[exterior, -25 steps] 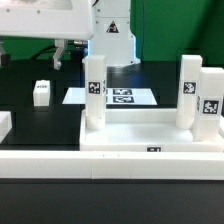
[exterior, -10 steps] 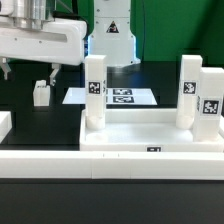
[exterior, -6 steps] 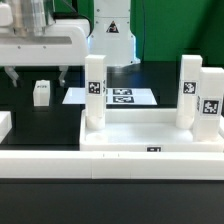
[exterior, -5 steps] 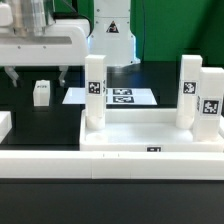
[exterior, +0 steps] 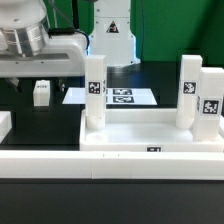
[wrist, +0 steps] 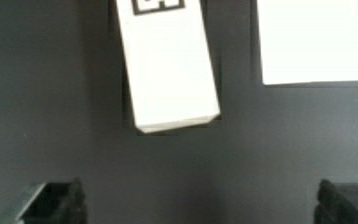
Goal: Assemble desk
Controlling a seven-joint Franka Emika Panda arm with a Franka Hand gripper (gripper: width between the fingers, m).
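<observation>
The robot next needs to grab the loose leg by its plain end point(exterior: 41, 101) point(wrist: 172, 118), so that the gripper can stand it in the desk slab's free corner socket.
The desk slab point(exterior: 150, 133) lies at the exterior view's right with three white legs standing upright in its corner sockets: one point(exterior: 94, 90) at its left and two point(exterior: 188, 90) at its right. A fourth loose leg point(exterior: 41, 92) lies on the black table at the left. My gripper point(exterior: 38, 70) hangs above and in front of this leg, open and empty. In the wrist view the loose leg point(wrist: 167, 70) lies lengthwise ahead of my gripper point(wrist: 202, 203). The dark fingertips point(wrist: 53, 200) stand wide apart and do not touch it.
The marker board point(exterior: 122, 97) lies behind the slab and also shows in the wrist view point(wrist: 318, 40) beside the loose leg. A long low white rail point(exterior: 100, 165) runs along the front. A white piece point(exterior: 4, 125) sits at the left edge.
My gripper came in from the top left, stayed wide open and dropped lower over the loose leg. The leg and the slab have not moved.
</observation>
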